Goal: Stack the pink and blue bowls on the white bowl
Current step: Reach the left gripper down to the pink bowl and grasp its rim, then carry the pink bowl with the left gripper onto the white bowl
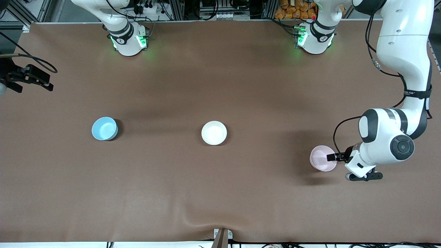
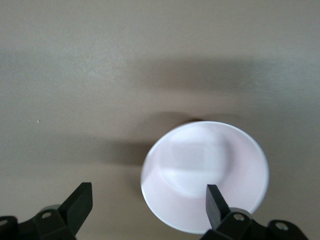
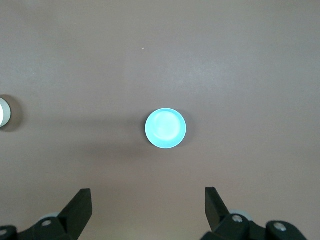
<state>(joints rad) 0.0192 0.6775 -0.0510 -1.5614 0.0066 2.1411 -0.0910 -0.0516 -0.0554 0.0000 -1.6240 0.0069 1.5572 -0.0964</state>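
Observation:
The pink bowl should next be gripped by its rim [image 1: 329,148] with my left gripper. Then it can be stacked on the white bowl [image 1: 214,132].
The pale pink bowl [image 1: 320,156] sits on the brown table toward the left arm's end. My left gripper [image 1: 331,159] is open and low at this bowl's rim. In the left wrist view the pink bowl [image 2: 200,165] fills the lower middle. There the left gripper [image 2: 148,189] has one finger over the bowl's inside and the other outside it, so the rim lies between them. The white bowl [image 1: 214,132] sits mid-table. The light blue bowl [image 1: 104,128] sits toward the right arm's end. My right gripper [image 1: 31,84] is open, empty and high above that end; its view shows the blue bowl [image 3: 165,128] far below.
The table is covered by a brown cloth [image 1: 220,193] with a wrinkle near its front edge. The white bowl's edge shows at the border of the right wrist view [image 3: 4,112]. Both arm bases [image 1: 127,38] stand along the table's back edge.

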